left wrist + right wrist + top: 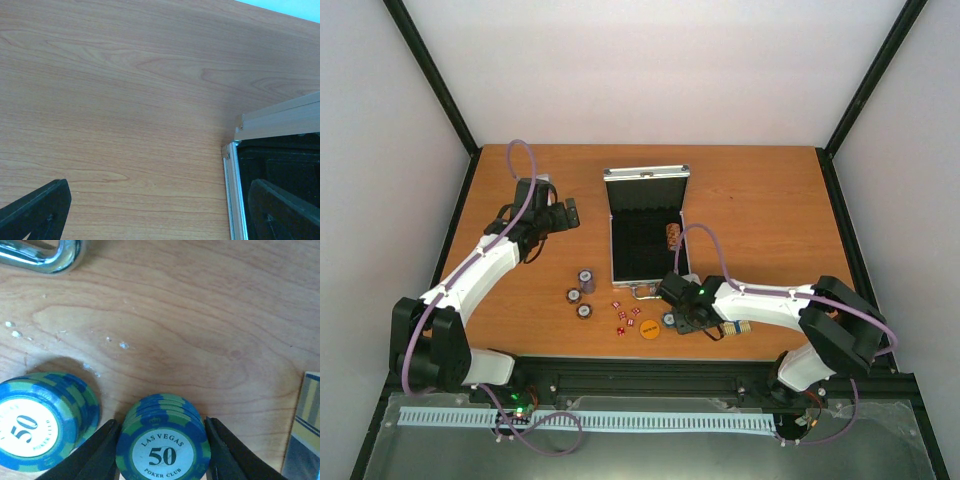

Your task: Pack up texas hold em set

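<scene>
The blue-green stack of poker chips [164,441] would rise if I lifted my right gripper now, because both fingers are shut against opposite sides of it.
The silver case [645,235] lies open at mid-table, its lid [647,175] raised and some chips [672,235] inside it. My right gripper [162,452] is low in front of the case handle [45,255], its fingers [95,455] pressed to both sides of a blue-green stack of poker chips [163,440] that stands on the table. A second stack [42,422] stands just left of it. My left gripper [160,215] hovers open over bare wood by the case's left rim [232,165], holding nothing.
Three more chip stacks [584,290] stand left of the case front. Small red dice [625,318] and an orange disc [650,329] lie near the front edge. The card deck [305,430] lies just right of my right gripper.
</scene>
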You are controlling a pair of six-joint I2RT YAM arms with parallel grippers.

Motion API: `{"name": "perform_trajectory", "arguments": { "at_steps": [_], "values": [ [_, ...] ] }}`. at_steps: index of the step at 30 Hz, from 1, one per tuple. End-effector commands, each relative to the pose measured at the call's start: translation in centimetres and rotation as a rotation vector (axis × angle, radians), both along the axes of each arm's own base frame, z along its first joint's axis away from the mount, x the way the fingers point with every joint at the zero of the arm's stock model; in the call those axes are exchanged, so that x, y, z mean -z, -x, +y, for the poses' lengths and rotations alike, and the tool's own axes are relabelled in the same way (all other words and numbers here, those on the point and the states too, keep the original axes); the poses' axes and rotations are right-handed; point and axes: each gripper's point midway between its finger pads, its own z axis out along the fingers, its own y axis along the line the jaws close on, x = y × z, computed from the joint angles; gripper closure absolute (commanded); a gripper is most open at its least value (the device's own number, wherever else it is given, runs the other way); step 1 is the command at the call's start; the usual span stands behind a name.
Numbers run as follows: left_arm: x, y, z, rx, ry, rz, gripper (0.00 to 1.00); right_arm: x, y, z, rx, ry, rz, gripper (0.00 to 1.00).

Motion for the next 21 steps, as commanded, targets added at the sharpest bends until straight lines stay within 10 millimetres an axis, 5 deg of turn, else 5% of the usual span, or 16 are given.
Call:
{"name": "perform_trajectory", "arguments": {
  "at_steps": [1, 14, 21],
  "values": [
    [-1.5, -0.1, -0.5, 0.009, 0.019, -0.029, 0.0, 1.2, 1.1, -4.2, 0.022, 0.184, 0.031, 0.89],
    [-2.0, 0.7, -1.3, 0.041, 0.086, -0.075, 0.0, -5.0, -3.4, -1.8, 0.103, 0.009, -0.123, 0.91],
    [-3.2, 2.1, -5.4, 0.199, 0.156, -0.185, 0.03, -9.0, -6.7, 0.3, 0.15, -0.109, -0.235, 0.91]
  ]
}}
